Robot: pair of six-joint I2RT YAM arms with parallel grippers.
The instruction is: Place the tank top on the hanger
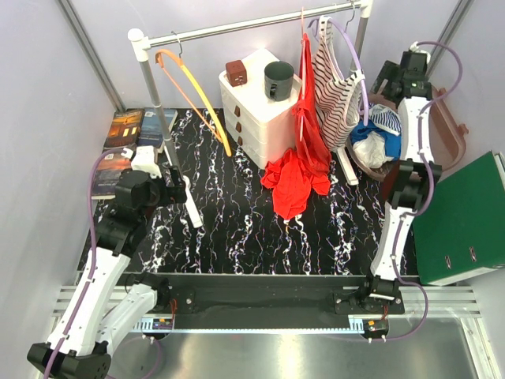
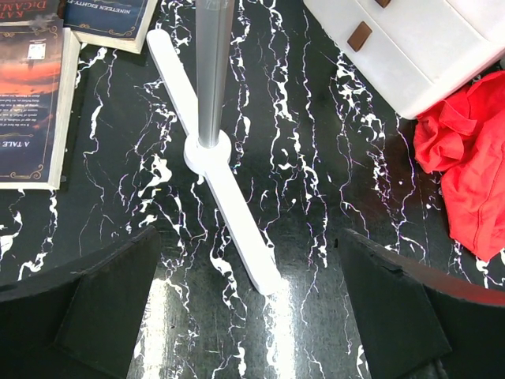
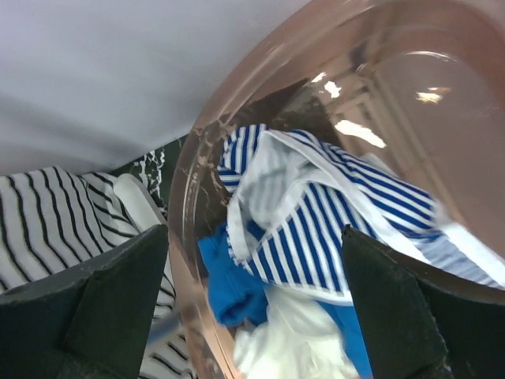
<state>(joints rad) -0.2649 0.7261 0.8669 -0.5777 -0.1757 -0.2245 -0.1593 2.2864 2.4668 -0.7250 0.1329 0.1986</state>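
My right gripper will reach the striped tank top and pick up its white-trimmed edge (image 1: 380, 119) (image 3: 289, 207), so the body of the tank top stays free to go on the hanger.
The tank top (image 1: 384, 122), blue-and-white striped, lies crumpled in the pink basket (image 1: 450, 126) at the back right. In the right wrist view it (image 3: 331, 229) lies on top of other cloth, between and below my fingers. My right gripper (image 1: 404, 79) hovers over the basket, open and empty; its jaws (image 3: 252, 316) stand wide apart. The orange hanger (image 1: 193, 95) hangs by its hook on the rack rail (image 1: 237, 30) at the back left. My left gripper (image 1: 170, 189) is open and empty, well above the table by the rack's foot (image 2: 229, 213). The hanger is out of both wrist views.
A plain red garment (image 1: 304, 150) and a dark-red striped top (image 1: 335, 87) on a purple hanger hang from the rail. A white drawer unit (image 1: 264, 106) carries a dark cup. Books (image 1: 126, 138) lie at the left, a green binder (image 1: 465, 221) at the right. Blue cloth (image 3: 229, 284) and white cloth (image 3: 300, 339) fill the basket.
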